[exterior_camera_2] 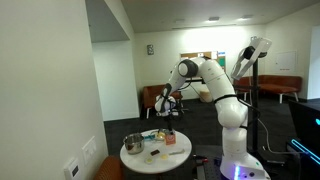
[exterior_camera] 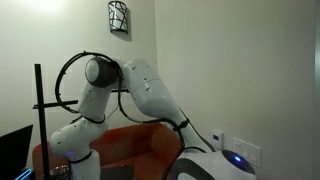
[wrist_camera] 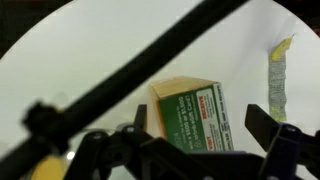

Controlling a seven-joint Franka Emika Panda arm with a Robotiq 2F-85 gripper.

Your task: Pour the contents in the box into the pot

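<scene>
My fingers reach down on either side of the box's green side in the wrist view, so my gripper needs to close on the box.
In the wrist view the box (wrist_camera: 190, 115) lies on the white table (wrist_camera: 80, 70). It shows a yellow-orange edge and a green face with pale print. My gripper (wrist_camera: 200, 128) is open, with one finger on each side of the box and a gap to both. In an exterior view the gripper (exterior_camera_2: 168, 108) hangs above the round white table (exterior_camera_2: 150, 162), to the right of the metal pot (exterior_camera_2: 133, 144). An orange box and a glass bowl with yellow food lie under it. The other exterior view shows only the arm (exterior_camera: 140, 90), not the gripper or table.
A silver and yellow packet (wrist_camera: 277, 80) lies on the table to the right of the box. A black cable (wrist_camera: 150, 60) crosses the wrist view. An orange couch (exterior_camera: 130, 145) stands behind the arm. A wall edge (exterior_camera_2: 95, 100) is close to the table.
</scene>
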